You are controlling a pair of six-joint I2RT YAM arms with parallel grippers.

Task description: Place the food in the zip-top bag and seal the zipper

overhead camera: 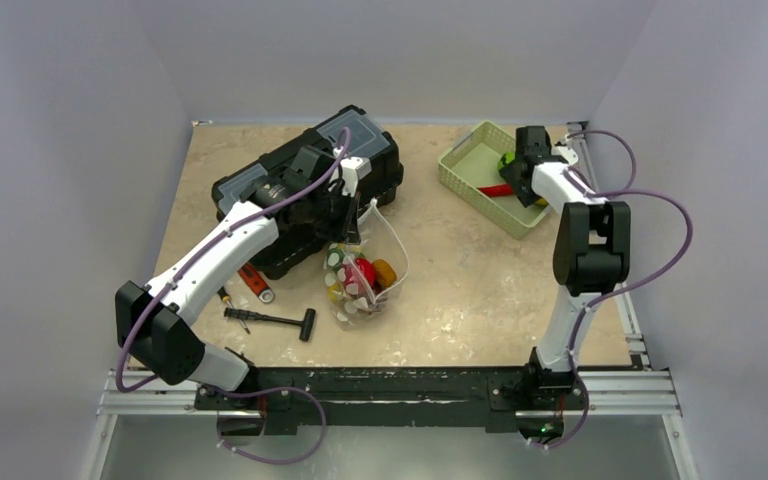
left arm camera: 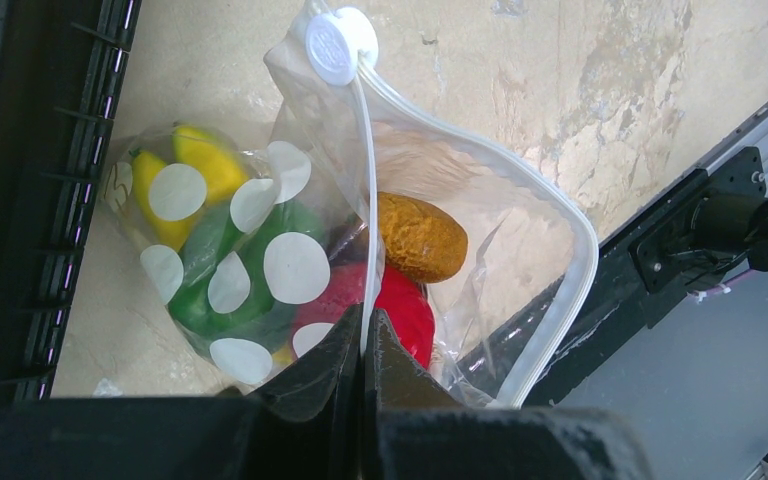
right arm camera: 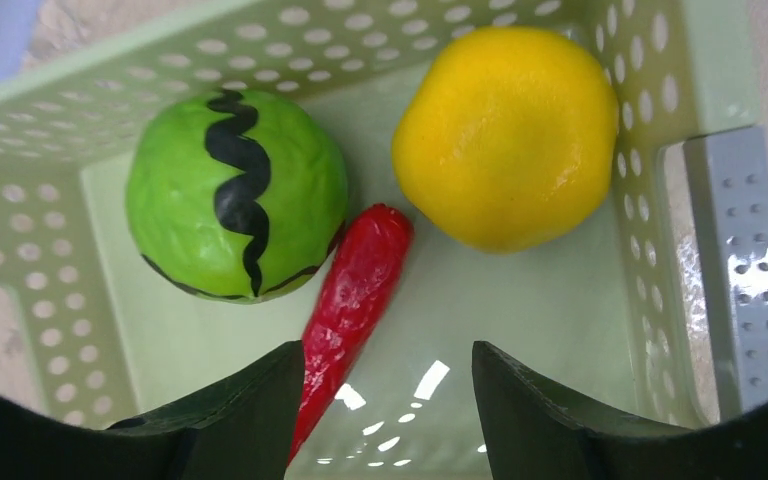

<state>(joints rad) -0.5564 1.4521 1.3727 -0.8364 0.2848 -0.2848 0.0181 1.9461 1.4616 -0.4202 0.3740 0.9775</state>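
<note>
The chili lies at an angle beneath one of my right gripper's fingers. So the gripper shifts slightly left and moves down next, before it closes on the red chili.
The clear polka-dotted zip-top bag hangs mid-table with its mouth open, holding red, yellow, green and brown food. My left gripper is shut on the whitish zipper strip at the bag's near mouth edge. A round white slider sits at the strip's far end. My right gripper stands open above the pale green basket, over a red chili. A green striped ball and a yellow fruit lie past the chili.
A black toolbox stands behind the bag, against my left arm. A black-handled tool and a yellow-and-black-handled screwdriver lie at the front left. The table's black front rail runs close by the bag.
</note>
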